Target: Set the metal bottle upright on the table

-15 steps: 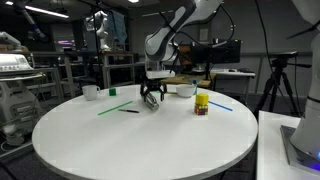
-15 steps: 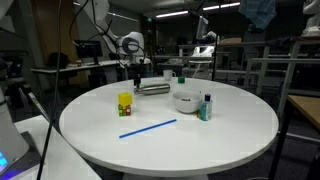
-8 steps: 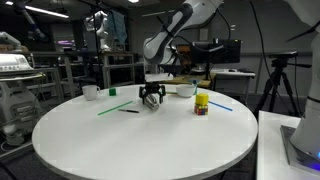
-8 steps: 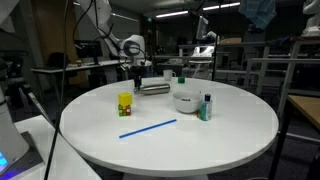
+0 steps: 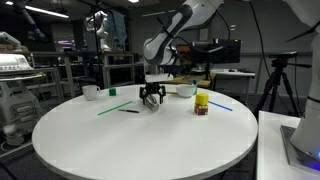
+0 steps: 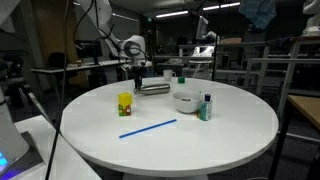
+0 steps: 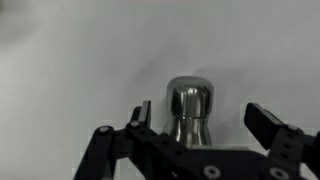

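The gripper should close, because the neck is between the gripper's open fingers. Closing now would hold the metal bottle's neck [image 6: 142, 91] [image 7: 188, 127].
The metal bottle [image 6: 155, 88] lies on its side on the round white table [image 6: 170, 135], near the far edge. In the wrist view its cap and neck [image 7: 190, 105] point up in the picture. My gripper [image 7: 200, 118] is open, with one finger on each side of the bottle's neck and a gap to each. In both exterior views the gripper [image 5: 152, 97] [image 6: 138, 80] hangs low over the table at the bottle's end. In both exterior views the bottle can be seen.
A small yellow block on a Rubik's cube [image 6: 125, 104] [image 5: 202, 103], a white bowl [image 6: 186, 100], a small bottle with a teal cap [image 6: 207, 108], a blue straw [image 6: 148, 128], a green straw [image 5: 113, 106] and a white cup [image 5: 90, 92] stand on the table.
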Robot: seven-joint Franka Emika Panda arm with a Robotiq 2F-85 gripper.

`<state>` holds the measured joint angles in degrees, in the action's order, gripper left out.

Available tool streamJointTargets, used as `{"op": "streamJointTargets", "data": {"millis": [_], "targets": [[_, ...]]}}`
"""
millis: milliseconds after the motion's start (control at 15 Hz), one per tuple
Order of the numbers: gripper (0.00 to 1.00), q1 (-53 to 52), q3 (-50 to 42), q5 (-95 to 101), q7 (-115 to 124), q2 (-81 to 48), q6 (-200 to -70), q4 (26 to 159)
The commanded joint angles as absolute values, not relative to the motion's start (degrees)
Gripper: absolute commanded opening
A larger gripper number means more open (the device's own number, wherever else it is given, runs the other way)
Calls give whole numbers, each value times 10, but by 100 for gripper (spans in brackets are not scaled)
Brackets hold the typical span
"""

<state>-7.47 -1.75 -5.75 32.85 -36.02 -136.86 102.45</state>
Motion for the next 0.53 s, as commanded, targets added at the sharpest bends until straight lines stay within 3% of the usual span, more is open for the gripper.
{"op": "streamJointTargets", "data": {"millis": [0, 200, 333, 400, 467], "targets": [[100, -76, -25, -62, 321, -372, -1367, 1008], [100, -76, -27, -63, 324, -377, -1365, 1004], [87, -77, -29, -62, 325, -379, -1365, 1003], [67, -77, -29, -62, 326, -378, -1364, 1003], [62, -77, -30, -62, 327, -378, -1363, 1003]]}}
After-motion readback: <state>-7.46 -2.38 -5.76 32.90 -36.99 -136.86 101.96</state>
